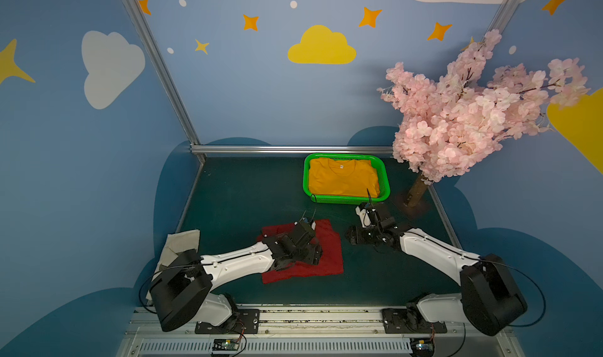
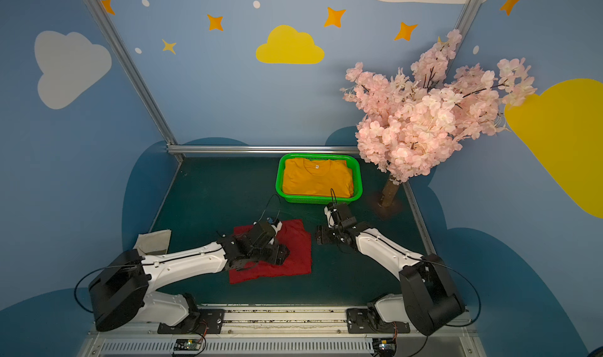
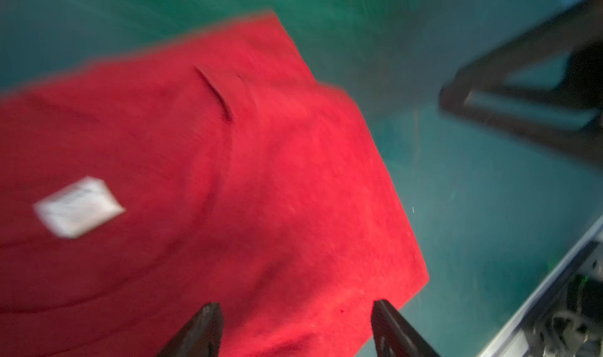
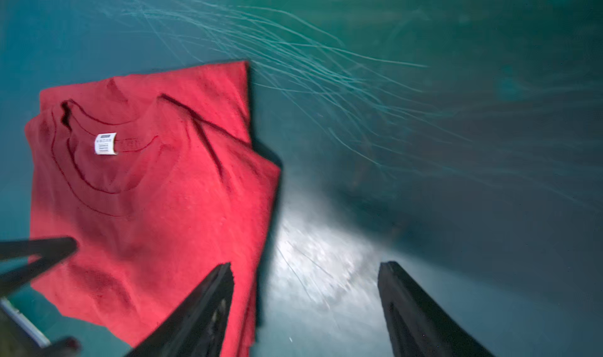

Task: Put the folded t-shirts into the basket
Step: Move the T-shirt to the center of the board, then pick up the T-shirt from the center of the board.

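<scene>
The left gripper grips the shirt's side edge near the neck next, opposite the right gripper, to put the folded t-shirt flat into the basket (image 1: 387, 182).
A dark red folded t-shirt (image 1: 328, 260) (image 2: 298, 257) lies flat on the green mat at the front centre, neck label up (image 4: 105, 143). My left gripper (image 1: 314, 255) (image 2: 282, 252) (image 3: 297, 306) hovers open over its right part, nothing between the fingers. Just right of the shirt's edge (image 4: 257, 208) my right gripper (image 1: 353, 237) (image 2: 321, 236) (image 4: 305, 267) stands open: one finger over the cloth's border, the other over bare mat. At the back, the green basket (image 1: 387, 182) (image 2: 278, 182) holds an orange-yellow folded t-shirt (image 1: 342, 179) (image 2: 316, 179) lying flat.
A whitish cloth piece (image 1: 177, 244) lies at the front left beside the left arm. A pink blossom tree (image 1: 456, 117) stands right of the basket, its trunk base (image 1: 414, 197) on the mat. Aluminium rails (image 1: 293, 149) edge the mat.
</scene>
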